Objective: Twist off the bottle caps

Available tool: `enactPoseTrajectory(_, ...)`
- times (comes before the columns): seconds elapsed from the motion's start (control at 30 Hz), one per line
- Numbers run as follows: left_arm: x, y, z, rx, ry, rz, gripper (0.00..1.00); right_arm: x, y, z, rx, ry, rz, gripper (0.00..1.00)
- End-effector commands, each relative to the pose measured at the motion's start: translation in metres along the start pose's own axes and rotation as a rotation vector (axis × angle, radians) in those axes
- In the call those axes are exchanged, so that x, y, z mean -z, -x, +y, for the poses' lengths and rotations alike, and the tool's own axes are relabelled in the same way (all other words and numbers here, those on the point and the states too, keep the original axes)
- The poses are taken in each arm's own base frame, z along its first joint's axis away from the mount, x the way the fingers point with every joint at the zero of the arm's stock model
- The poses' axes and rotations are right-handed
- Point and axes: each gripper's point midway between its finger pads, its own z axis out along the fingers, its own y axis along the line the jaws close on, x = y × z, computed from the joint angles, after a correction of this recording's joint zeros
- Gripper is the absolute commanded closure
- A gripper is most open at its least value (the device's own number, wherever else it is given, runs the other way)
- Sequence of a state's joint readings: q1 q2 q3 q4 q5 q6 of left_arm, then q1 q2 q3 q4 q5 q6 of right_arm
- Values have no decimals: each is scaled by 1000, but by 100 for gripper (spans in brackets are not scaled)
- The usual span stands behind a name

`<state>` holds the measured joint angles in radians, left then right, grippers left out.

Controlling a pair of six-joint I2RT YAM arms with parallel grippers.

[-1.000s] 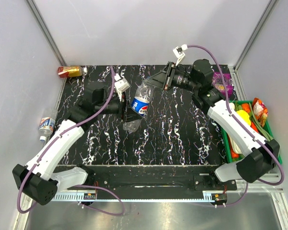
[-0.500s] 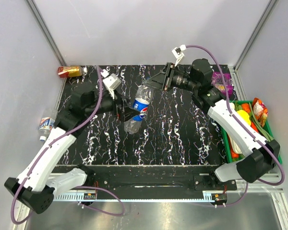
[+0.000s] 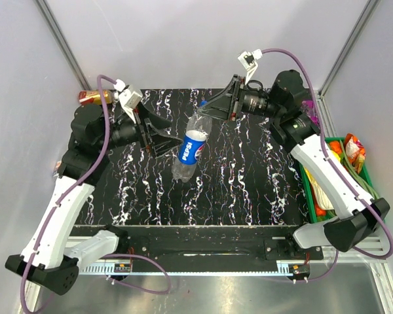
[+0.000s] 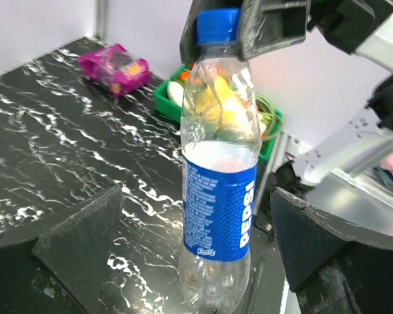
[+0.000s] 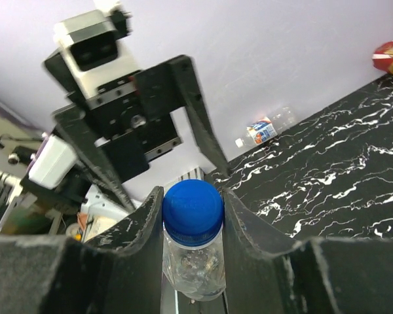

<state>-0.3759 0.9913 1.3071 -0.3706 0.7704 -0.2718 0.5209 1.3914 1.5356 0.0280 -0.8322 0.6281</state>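
The robot's left gripper should next grab the bottle around its lower body at the Pepsi label (image 3: 191, 148) (image 4: 218, 212), so that the blue cap stays free to unscrew.
A clear bottle (image 3: 190, 149) with a blue Pepsi label hangs tilted over the middle of the black marble table, its base high above the tabletop. My right gripper (image 5: 192, 216) is shut on its dark blue cap (image 5: 192, 208), one finger on each side. In the left wrist view the bottle (image 4: 219, 196) stands between the wide-apart fingers of my left gripper (image 4: 203, 261), which is open and touches nothing. From above, the left gripper (image 3: 162, 139) sits just left of the label. A second small bottle (image 5: 265, 129) with a white cap (image 5: 239, 142) lies off the table's left edge.
A red-and-gold can (image 3: 90, 98) lies at the far left corner. A purple packet (image 4: 114, 65) lies at the far right corner. A green basket (image 3: 309, 185) of colourful items stands along the right edge. Grey walls close in the back and both sides.
My left gripper let go of the bottle's body, opened wide and drew back to the left. The right gripper kept its hold on the blue cap and rose a little.
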Motion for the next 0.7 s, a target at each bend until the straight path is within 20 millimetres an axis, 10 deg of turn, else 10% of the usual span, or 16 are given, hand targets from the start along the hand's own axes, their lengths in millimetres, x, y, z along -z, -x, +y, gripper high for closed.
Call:
enactPoseTrajectory(0.0, 5, 1, -34, 20, -280, -7, 1, 13, 18, 52, 174, 137, -8, 100)
enactPoseTrajectory(0.67, -22, -64, -38, 84, -451, 101, 1, 11, 27, 65, 171, 198, -29, 100)
